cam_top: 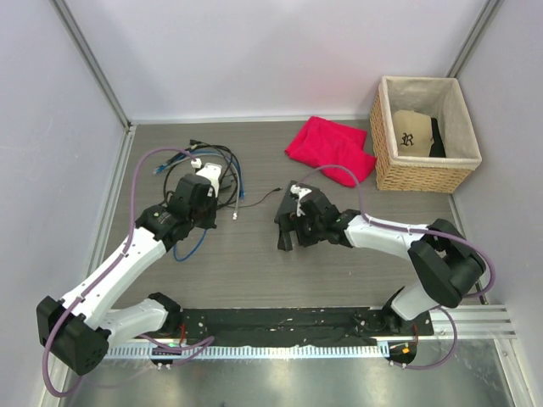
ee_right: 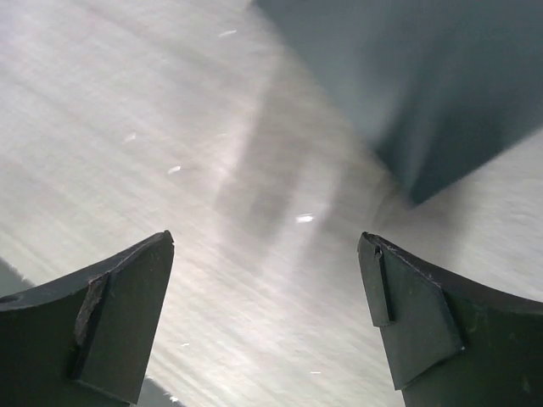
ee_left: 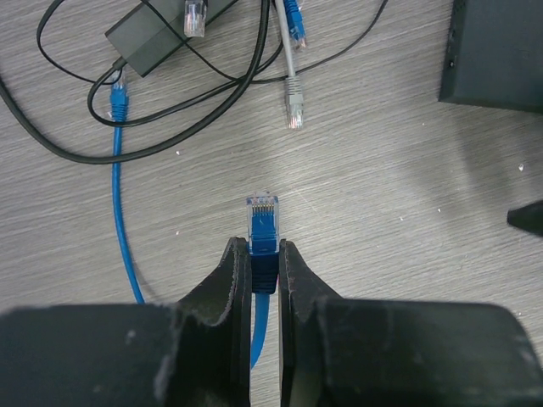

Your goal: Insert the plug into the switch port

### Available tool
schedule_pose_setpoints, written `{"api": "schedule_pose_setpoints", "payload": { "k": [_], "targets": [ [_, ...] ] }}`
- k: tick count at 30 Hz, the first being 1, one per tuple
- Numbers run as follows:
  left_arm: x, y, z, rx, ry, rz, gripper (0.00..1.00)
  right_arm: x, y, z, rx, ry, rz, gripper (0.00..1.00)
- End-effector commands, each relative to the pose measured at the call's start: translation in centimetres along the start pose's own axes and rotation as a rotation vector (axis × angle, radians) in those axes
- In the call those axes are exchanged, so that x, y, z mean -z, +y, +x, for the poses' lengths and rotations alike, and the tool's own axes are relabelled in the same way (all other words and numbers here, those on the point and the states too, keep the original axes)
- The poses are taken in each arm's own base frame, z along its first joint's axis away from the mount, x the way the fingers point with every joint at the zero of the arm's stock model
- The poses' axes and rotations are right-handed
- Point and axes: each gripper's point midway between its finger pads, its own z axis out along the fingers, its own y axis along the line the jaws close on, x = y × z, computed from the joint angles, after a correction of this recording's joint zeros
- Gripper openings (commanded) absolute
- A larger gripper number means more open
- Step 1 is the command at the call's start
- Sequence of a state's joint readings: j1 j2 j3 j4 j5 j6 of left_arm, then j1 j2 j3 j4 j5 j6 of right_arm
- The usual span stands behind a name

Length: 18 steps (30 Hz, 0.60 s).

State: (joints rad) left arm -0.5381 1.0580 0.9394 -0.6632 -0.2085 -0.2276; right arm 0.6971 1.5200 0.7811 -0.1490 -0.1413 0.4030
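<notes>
The right gripper grabs the blue cable just behind the plug next, leaving its clear tip free to insert into the switch.
My left gripper is shut on the blue plug. The plug's clear tip sticks out past the fingertips, well above the wooden tabletop, and its blue cable trails back between the fingers. The switch is a dark flat box at the upper right of the left wrist view, well apart from the plug. In the top view the left gripper sits by the cable tangle. My right gripper is open with nothing between its fingers, and the switch's corner lies just ahead of it. In the top view the right gripper hides most of the switch.
A black power brick with looping black cords lies ahead on the left. A grey plug and another blue plug lie loose near it. A red cloth and a wicker basket sit at the back right.
</notes>
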Motion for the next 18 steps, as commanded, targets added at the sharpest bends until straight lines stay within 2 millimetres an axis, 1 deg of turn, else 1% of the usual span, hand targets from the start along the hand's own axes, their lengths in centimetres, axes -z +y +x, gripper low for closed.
{"api": "schedule_pose_setpoints", "payload": {
  "k": [1,2,3,4,5,6,7,8,9,10,11,12,13,15,16,17,18],
  "targets": [
    [0.5,-0.5,-1.2,0.042,-0.045,0.029,0.1,1.4,1.2,-3.7,-0.014,-0.16,0.024,0.97],
    [0.7,-0.9,-1.6,0.062,-0.06,0.045,0.07,1.8,1.3,-3.9,-0.021,-0.179,0.019,0.96],
    [1.0,-1.7,-1.8,0.099,-0.065,0.087,0.07,2.8,2.1,-4.5,-0.018,-0.214,-0.015,0.95],
    [1.2,-2.2,-2.2,0.12,-0.077,0.11,0.07,3.6,3.3,-5.6,-0.011,-0.269,-0.062,0.95],
    [1.3,-2.6,-2.8,0.147,-0.093,0.129,0.07,3.9,4.4,-5.0,-0.007,-0.271,-0.101,0.95],
    [1.4,-3.1,-3.0,0.186,-0.096,0.149,0.07,5.3,6.1,-6.2,-0.004,-0.335,-0.171,0.95],
    [1.7,-3.3,-3.8,0.217,-0.113,0.156,0.06,6.0,7.7,-7.2,0.0,-0.392,-0.229,0.95],
    [1.7,-3.4,-4.2,0.238,-0.118,0.161,0.05,6.4,8.8,-6.8,0.0,-0.406,-0.269,0.95],
    [1.7,-3.6,-4.6,0.258,-0.123,0.167,0.04,6.9,9.9,-7.0,-0.023,-0.428,-0.315,0.95],
    [1.9,-3.9,-5.1,0.306,-0.13,0.175,0.04,8.1,11.6,-8.2,-0.019,-0.499,-0.39,0.95],
    [1.9,-4.1,-5.6,0.332,-0.148,0.182,0.01,8.2,12.2,-7.9,-0.021,-0.51,-0.422,0.95],
    [1.9,-4.2,-6.1,0.359,-0.162,0.188,0.01,8.5,13.7,-7.6,-0.02,-0.515,-0.471,0.95],
    [2.0,-4.6,-6.5,0.402,-0.175,0.196,0.0,8.8,14.9,-8.0,-0.012,-0.546,-0.52,0.95],
    [1.8,-5.1,-7.2,0.445,-0.196,0.209,0.0,8.7,16.7,-7.2,-0.004,-0.548,-0.582,0.95],
    [1.9,-5.6,-7.7,0.474,-0.211,0.228,0.0,9.3,17.8,-7.7,0.003,-0.585,-0.632,0.95],
    [1.8,-5.9,-7.8,0.487,-0.211,0.234,0.0,8.6,18.3,-7.3,0.009,-0.573,-0.644,0.95],
    [1.8,-6.3,-7.9,0.496,-0.212,0.242,0.0,8.2,18.7,-7.2,0.013,-0.574,-0.653,0.94]
  ]
}}
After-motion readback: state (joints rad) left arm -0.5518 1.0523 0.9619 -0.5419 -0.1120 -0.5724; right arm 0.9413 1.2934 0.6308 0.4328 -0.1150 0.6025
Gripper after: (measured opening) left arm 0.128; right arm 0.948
